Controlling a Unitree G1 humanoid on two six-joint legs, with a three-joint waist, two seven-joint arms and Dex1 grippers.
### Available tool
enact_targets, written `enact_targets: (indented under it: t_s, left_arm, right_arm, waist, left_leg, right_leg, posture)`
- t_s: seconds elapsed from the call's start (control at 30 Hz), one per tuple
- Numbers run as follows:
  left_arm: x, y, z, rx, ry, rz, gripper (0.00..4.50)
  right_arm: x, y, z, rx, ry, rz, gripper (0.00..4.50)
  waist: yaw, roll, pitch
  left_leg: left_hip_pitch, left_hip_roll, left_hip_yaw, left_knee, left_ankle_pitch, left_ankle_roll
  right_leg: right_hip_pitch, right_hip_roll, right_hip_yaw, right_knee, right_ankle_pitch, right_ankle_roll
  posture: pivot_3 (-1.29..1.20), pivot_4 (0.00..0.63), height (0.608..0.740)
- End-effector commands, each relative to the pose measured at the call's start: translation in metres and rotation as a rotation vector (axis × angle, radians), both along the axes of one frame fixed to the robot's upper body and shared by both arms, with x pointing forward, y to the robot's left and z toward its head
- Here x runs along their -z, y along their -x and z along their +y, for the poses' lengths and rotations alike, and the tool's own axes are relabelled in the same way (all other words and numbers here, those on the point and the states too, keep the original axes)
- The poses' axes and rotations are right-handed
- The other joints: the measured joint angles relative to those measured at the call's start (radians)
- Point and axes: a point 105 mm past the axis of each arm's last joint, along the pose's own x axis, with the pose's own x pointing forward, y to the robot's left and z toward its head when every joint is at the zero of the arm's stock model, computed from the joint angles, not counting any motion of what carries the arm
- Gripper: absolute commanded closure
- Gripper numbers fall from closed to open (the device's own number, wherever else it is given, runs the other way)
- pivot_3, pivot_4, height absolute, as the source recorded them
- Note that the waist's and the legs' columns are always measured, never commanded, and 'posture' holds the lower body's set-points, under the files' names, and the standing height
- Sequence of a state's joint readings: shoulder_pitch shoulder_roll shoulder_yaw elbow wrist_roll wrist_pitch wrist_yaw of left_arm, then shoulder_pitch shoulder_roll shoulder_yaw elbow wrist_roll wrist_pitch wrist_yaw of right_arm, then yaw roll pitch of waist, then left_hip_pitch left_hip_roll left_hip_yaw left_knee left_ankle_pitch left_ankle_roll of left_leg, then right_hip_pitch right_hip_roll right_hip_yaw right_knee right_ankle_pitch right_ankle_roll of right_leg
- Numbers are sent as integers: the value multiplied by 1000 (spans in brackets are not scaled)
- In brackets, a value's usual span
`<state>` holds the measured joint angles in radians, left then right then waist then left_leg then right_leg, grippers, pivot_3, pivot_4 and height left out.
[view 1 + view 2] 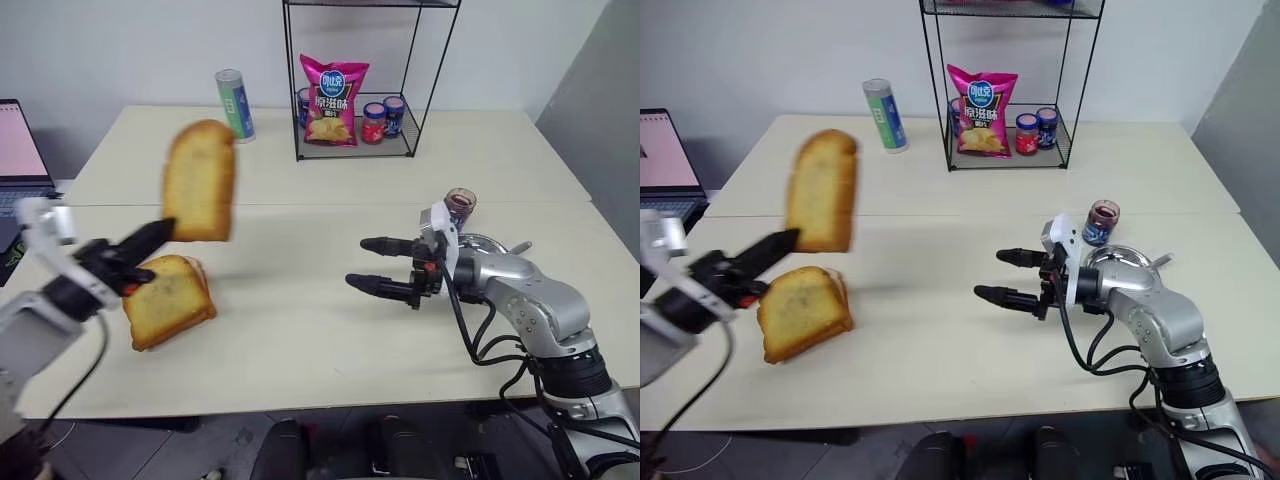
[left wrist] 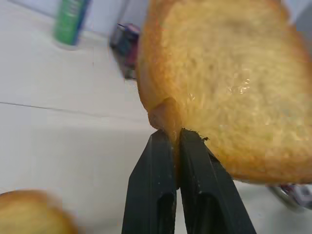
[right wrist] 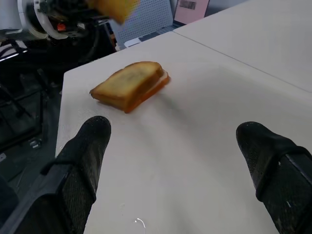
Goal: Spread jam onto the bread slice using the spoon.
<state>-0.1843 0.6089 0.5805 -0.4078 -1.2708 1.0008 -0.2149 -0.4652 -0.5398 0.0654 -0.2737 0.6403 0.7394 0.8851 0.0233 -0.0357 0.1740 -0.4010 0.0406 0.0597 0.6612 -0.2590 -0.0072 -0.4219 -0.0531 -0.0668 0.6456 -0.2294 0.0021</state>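
Next, my right gripper grabs the spoon's silver handle to spread jam onto the bread slice, since only that handle sticks out past the steel dish's rim (image 1: 488,240).
My left gripper (image 1: 160,231) is shut on the lower edge of a rounded-top toast (image 1: 200,180) and holds it upright in the air; its fingers (image 2: 165,161) pinch the crust. Below it the squarish golden-brown bread slice (image 1: 170,298) lies flat on the table, with another layer's edge showing under it (image 3: 146,90). My right gripper (image 1: 358,262) hovers open and level at mid-table, pointing toward the bread with nothing between its fingers. Behind it stands the jam jar (image 1: 1102,220) beside a round steel dish (image 1: 1130,258). A thin silver handle, the spoon (image 1: 1161,260), pokes past the dish rim.
A black wire shelf (image 1: 355,150) at the back holds a pink chips bag (image 1: 332,100) and blue-lidded jars (image 1: 383,120) with red and blue labels. A green can (image 1: 235,103) stands to its left. A laptop (image 1: 20,160) sits past the table's left edge.
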Motion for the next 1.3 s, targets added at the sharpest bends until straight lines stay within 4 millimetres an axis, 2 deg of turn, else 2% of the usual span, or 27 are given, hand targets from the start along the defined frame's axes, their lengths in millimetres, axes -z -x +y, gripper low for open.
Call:
enact_targets:
  t_s: [0.03, 0.13, 0.2, 0.27, 0.43, 0.6, 0.67, 0.7, 0.8, 1.0, 1.23, 1.3]
  left_arm:
    - [28, -23, -52, 31, -48, 63, 4482]
    - [61, -37, -61, -35, -62, 151, 4482]
    - [79, -39, -88, 20, -76, 185, 4482]
    - [90, -42, -102, 29, -124, 202, 4482]
    - [111, -49, -101, -38, -222, 238, 4482]
    - [119, -49, -102, -55, -271, 233, 4482]
    - [121, -50, -100, -67, -282, 236, 3926]
    - [121, -50, -101, -56, -271, 236, 3841]
    - [118, -50, -101, -54, -270, 229, 3184]
    - [115, -45, -87, -91, -283, 235, 1918]
    - [96, -32, -75, -61, -314, 236, 507]
    - [87, -27, -68, -39, -374, 227, 20]
  right_arm:
    - [-19, 10, -20, 63, 15, -64, 0]
    - [-12, 12, -31, 126, 55, -59, 0]
    - [-6, 16, -36, 164, 71, -49, 0]
    - [-6, 19, -37, 186, 54, -35, 0]
    - [-6, 22, -38, 215, 57, -34, 0]
    - [-4, 23, -42, 235, 66, -32, 0]
    - [-4, 20, -43, 247, 65, -37, 0]
    - [-4, 19, -43, 250, 60, -36, 0]
    - [-4, 19, -41, 244, 56, -35, 0]
    - [-3, 18, -44, 255, 51, -28, 0]
    - [-6, 14, -51, 322, -5, -9, 0]
    - [-6, 11, -61, 369, -10, -1, 0]
  waist:
    - [5, 0, 0]
    - [-4, -1, 0]
    - [-11, -1, 0]
    - [-10, -1, 1]
    - [-11, -1, 1]
    - [-9, -1, 1]
    - [-8, -1, 1]
    - [-7, -1, 1]
    - [-7, -1, 1]
    - [-7, -1, 1]
    - [-6, -1, 1]
    - [-6, -1, 1]
  left_leg:
    - [0, -1, -1, 0, 0, 0]
    - [0, -2, -2, 0, 0, 0]
    - [1, 0, 0, 0, 0, 0]
    - [1, 2, 0, 0, 0, 0]
    - [1, 5, -2, 1, 1, -1]
    - [1, 5, -1, 1, 1, -1]
    - [1, 5, -1, 1, 1, -1]
    - [1, 4, -1, 1, 1, -1]
    - [1, 5, -1, 2, 1, -1]
    - [1, 5, -1, 1, 1, -1]
    - [1, 6, -2, 1, 1, -1]
    - [1, 5, -2, 2, 1, -1]
  right_leg:
    - [1, 0, 0, 0, 0, 0]
    - [1, 1, 0, 0, 0, 1]
    - [1, 3, 2, 0, 0, 2]
    - [1, 6, 1, 0, -1, 2]
    - [1, 14, 2, 1, -3, 6]
    - [1, 15, 3, 1, -3, 6]
    - [1, 14, 3, 0, -3, 6]
    - [1, 14, 3, 0, -3, 6]
    - [1, 14, 3, 0, -3, 6]
    - [1, 15, 3, 0, -3, 6]
    - [1, 15, 2, 1, -3, 6]
    - [1, 15, 2, 1, -3, 6]
  posture:
    - [0, 150, 740]
    - [0, 150, 740]
    - [0, 150, 740]
    - [0, 150, 740]
    - [0, 150, 740]
    - [0, 150, 740]
    - [0, 150, 740]
    - [0, 150, 740]
    - [0, 150, 740]
    - [0, 150, 740]
    - [0, 150, 740]
    - [0, 150, 740]
